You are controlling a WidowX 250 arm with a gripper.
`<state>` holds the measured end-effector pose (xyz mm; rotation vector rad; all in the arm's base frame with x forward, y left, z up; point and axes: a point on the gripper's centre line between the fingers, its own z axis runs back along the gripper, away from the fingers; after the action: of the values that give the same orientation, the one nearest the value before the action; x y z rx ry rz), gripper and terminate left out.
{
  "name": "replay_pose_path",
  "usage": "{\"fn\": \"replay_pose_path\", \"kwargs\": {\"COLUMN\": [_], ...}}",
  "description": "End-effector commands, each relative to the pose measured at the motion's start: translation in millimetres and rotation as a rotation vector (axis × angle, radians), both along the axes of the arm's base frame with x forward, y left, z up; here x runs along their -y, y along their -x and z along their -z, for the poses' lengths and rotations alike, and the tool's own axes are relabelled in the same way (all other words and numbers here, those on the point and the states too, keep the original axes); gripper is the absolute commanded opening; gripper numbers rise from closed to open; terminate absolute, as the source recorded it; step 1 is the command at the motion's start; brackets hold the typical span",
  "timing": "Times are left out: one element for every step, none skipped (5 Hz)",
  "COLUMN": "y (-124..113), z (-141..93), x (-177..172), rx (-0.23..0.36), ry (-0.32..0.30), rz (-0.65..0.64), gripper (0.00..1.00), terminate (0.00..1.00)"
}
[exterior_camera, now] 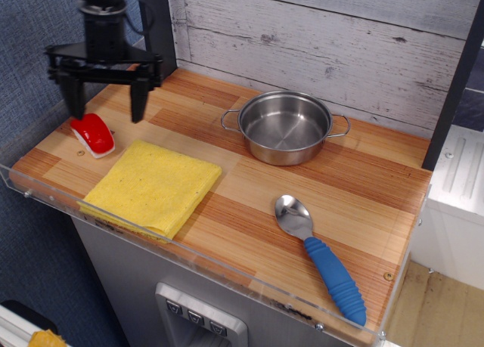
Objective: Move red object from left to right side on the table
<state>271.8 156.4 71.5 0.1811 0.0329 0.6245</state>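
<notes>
My gripper will next take hold of the red object by its long sides, so that I can move it across the striped wood table.
The red object [92, 134] is a small glossy red oval piece with a white underside. It lies at the far left of the striped wood table [249, 181]. My black gripper [107, 106] hangs just above and behind the red object, fingers pointing down and spread wide, open and empty. Its left finger [78, 102] stands over the red object's far end and its right finger [138, 103] is to the right of it.
A folded yellow cloth [153, 186] lies right of and in front of the red object. A steel pot [285, 126] stands at the back centre. A blue-handled spoon [321, 259] lies front right. A clear acrylic edge [189, 256] runs along the front.
</notes>
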Motion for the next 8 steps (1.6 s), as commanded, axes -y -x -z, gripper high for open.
{"fn": "replay_pose_path", "kwargs": {"y": [13, 9, 5, 3, 5, 5, 3, 3], "z": [-8, -1, 10, 15, 24, 32, 41, 51], "x": [-21, -27, -30, -31, -34, -37, -41, -45], "rx": [0.087, 0.102, 0.167, 0.193, 0.223, 0.242, 0.250, 0.242], "ry": [-0.055, -0.078, -0.109, -0.103, -0.090, -0.083, -0.062, -0.032], "rz": [-0.166, -0.211, -0.327, -0.398, -0.474, -0.523, -0.555, -0.543], "gripper": [1.00, 1.00, 1.00, 1.00, 1.00, 1.00, 1.00, 1.00], "terminate": [0.00, 0.00, 0.00, 0.00, 0.00, 0.00, 0.00, 0.00]}}
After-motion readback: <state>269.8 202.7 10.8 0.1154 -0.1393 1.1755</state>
